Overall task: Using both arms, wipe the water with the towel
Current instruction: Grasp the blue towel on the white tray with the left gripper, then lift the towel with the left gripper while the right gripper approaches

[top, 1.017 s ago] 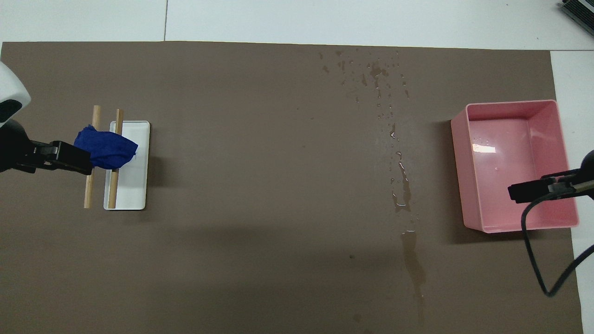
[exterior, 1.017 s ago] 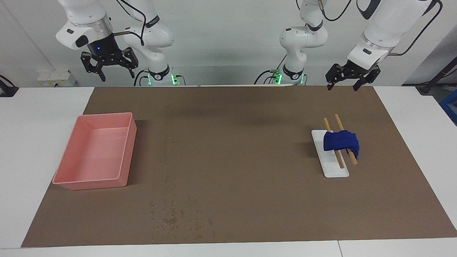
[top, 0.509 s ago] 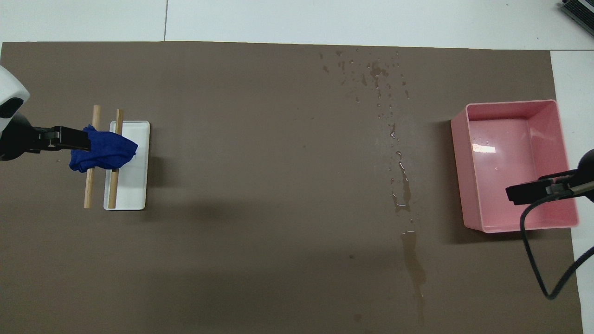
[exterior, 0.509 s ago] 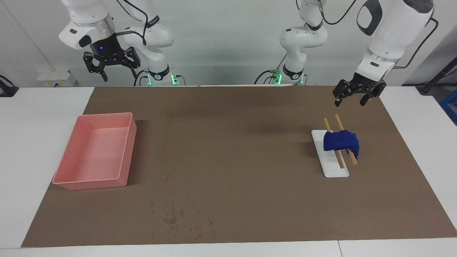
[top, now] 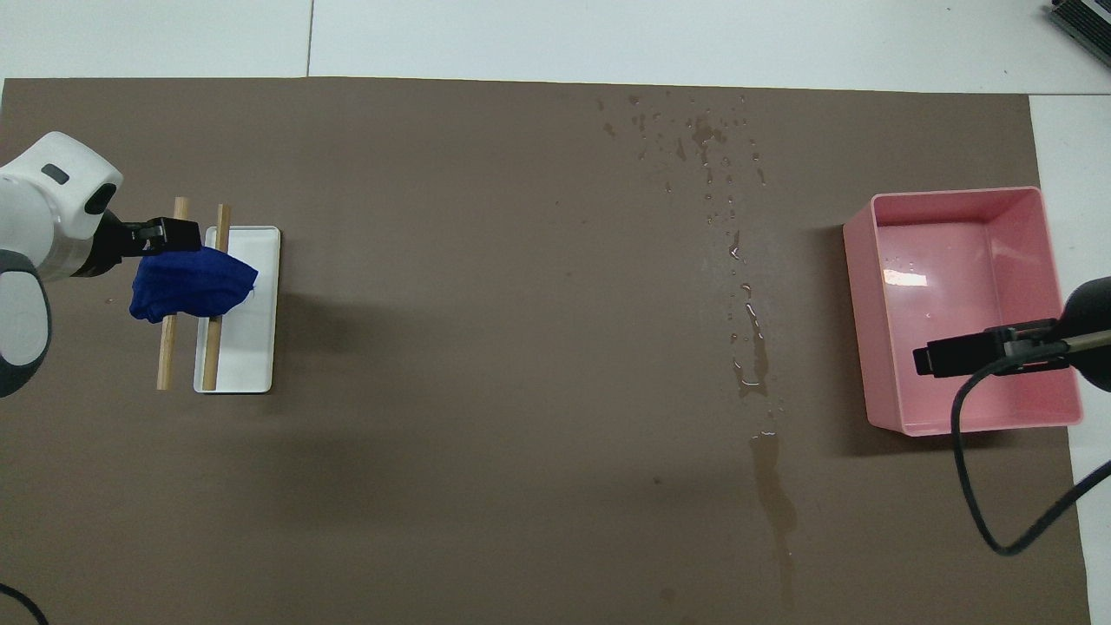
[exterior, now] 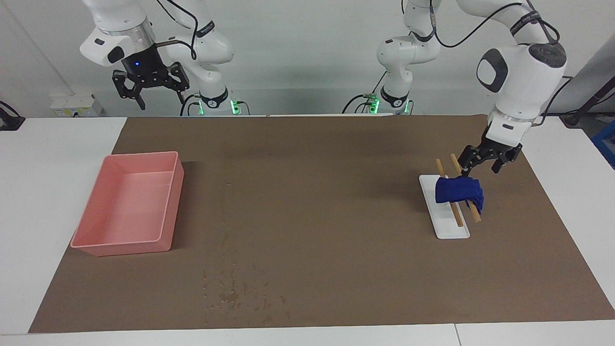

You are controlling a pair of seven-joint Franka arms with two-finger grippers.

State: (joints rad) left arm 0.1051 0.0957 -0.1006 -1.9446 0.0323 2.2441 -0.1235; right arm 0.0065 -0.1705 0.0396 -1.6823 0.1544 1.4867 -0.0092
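The robot's left gripper should next take hold of the navy-blue towel by its top edge (top: pixel 212 253), so it can hand the towel to the right gripper, which will wipe up the spilled water.
The navy-blue towel (exterior: pixel 459 191) hangs over two wooden sticks on a white rack (exterior: pixel 451 228) toward the left arm's end of the table; it also shows in the overhead view (top: pixel 193 285). My left gripper (exterior: pixel 479 171) is open, low over the sticks and just above the towel's edge; in the overhead view it (top: pixel 174 236) sits over that same edge. My right gripper (exterior: pixel 161 98) is open and empty, waiting high up; in the overhead view it (top: pixel 955 358) is over the pink tray. Spilled water (top: pixel 720 174) spreads as drops, with a streak (top: pixel 768 486) nearer to the robots.
The pink tray (exterior: pixel 125 248) stands toward the right arm's end; its wall also shows in the overhead view (top: pixel 857 330). A brown mat (exterior: pixel 312 192) covers the table. The water drops (exterior: pixel 240 288) lie between tray and rack, out near the mat's edge.
My left gripper has come down and forward from high near its base to just above the towel. My right gripper has shifted only slightly. The towel has not moved.
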